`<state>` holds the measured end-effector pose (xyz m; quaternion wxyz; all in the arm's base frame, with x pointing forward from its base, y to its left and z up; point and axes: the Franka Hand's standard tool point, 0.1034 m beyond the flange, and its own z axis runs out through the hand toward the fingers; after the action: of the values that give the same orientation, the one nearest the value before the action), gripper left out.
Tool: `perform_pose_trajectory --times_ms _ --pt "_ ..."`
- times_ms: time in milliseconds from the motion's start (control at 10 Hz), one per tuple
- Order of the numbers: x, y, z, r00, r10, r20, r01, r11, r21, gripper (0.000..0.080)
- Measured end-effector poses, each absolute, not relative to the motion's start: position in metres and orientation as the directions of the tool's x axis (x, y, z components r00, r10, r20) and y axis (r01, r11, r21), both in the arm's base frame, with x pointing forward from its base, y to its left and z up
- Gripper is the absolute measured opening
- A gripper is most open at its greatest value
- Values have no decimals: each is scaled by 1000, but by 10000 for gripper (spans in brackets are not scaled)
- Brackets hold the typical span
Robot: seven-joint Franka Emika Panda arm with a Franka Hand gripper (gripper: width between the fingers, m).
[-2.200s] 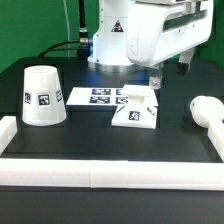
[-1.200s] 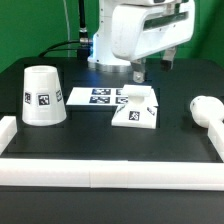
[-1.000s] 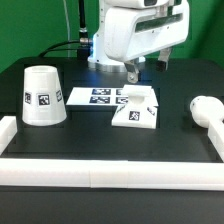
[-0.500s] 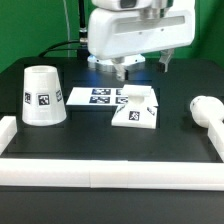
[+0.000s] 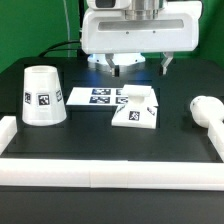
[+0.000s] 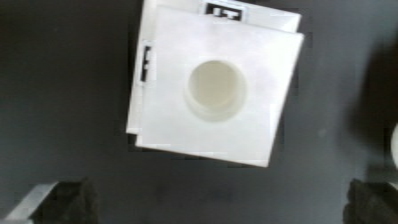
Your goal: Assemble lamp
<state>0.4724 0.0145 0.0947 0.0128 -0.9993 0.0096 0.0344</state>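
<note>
My fingers hang high above the white lamp base's upper block, so closing now would miss. My gripper lowers to it first, then closes.
The white square lamp base [image 5: 137, 107] lies on the black table in front of the marker board's right end; in the wrist view the lamp base [image 6: 214, 88] shows its round socket hole from above. The cup-like shade [image 5: 42, 96] stands mouth down at the exterior view's left. The rounded bulb [image 5: 208, 110] lies at the exterior view's right edge. My gripper [image 5: 140, 66] hangs open and empty above the base and the marker board. In the wrist view my gripper [image 6: 217, 203] has its two dark fingertips [image 6: 50, 202] far apart, with only black table between them.
A long white border rail [image 5: 100, 173] runs along the front of the table, with a short piece at the exterior view's left [image 5: 6, 132]. Black cables and a green backdrop lie behind the arm.
The arm has swung toward the exterior view's left and turned its hand. The gripper moved from right of the base to above it. The parts have not moved.
</note>
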Motion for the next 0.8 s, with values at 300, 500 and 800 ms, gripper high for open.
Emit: perform_pose_trajectory --times_ms 300,500,800 --pt "463 13 80 985 -153 -77 -155 -988 -21 700" --pt "461 12 70 988 -135 -77 -137 -990 -22 700" --pt "456 12 53 989 -125 -78 -127 -992 -23 700"
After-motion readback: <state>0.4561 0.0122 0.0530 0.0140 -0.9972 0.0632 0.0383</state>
